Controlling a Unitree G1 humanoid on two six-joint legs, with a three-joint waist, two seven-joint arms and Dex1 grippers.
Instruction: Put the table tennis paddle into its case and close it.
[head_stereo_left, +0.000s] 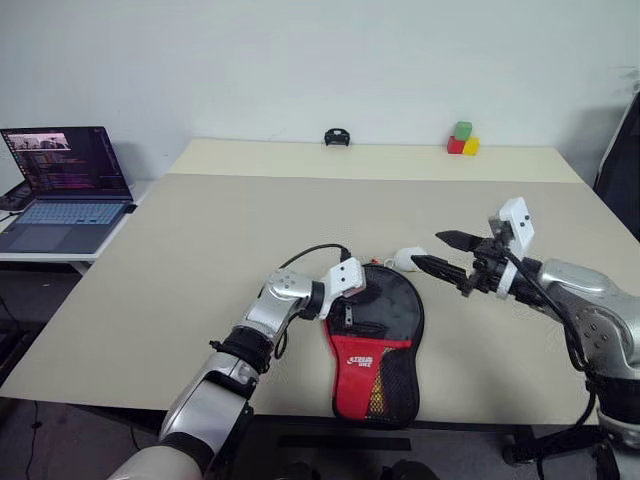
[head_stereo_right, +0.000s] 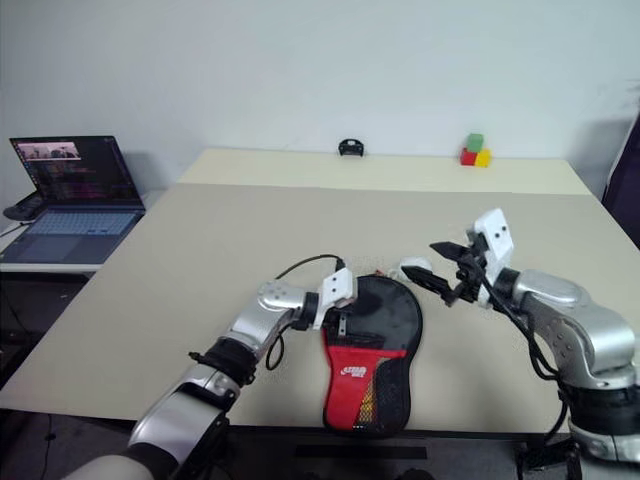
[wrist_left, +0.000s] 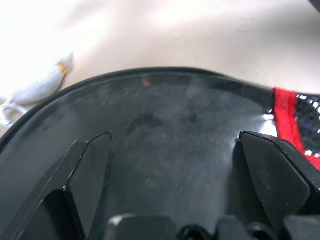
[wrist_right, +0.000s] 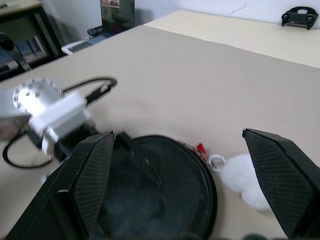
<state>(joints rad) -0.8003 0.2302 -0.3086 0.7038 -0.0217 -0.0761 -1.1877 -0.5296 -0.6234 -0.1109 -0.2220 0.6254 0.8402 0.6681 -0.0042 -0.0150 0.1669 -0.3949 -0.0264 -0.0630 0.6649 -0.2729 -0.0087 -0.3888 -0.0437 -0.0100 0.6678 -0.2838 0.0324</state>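
I will grab the zipper by its puffy white charm (head_stereo_left: 407, 259) with my right gripper next, because the zipper rim (head_stereo_left: 419, 300) is low and flat on the tabletop.
The case (head_stereo_left: 372, 345) lies flat near the table's front edge, its round black part toward the far side and its red panel, white logo and mesh pocket toward me. The paddle is hidden: I cannot tell it apart from the case's smooth black round part (wrist_left: 170, 125). My left gripper (head_stereo_left: 348, 306) is at the left rim of that round part, open, with its fingers (wrist_left: 90, 165) spread low over the black surface. My right gripper (head_stereo_left: 428, 250) hangs open above the table, just right of the case's far end, holding nothing. A small white charm (wrist_right: 240, 176) lies by the zipper rim.
An open laptop (head_stereo_left: 62, 188) sits on a side table at the left. A small black object (head_stereo_left: 337, 137) and coloured blocks (head_stereo_left: 462, 140) stand at the far edge of the beige table (head_stereo_left: 200, 240). A black cable (head_stereo_left: 315, 252) loops off my left wrist.
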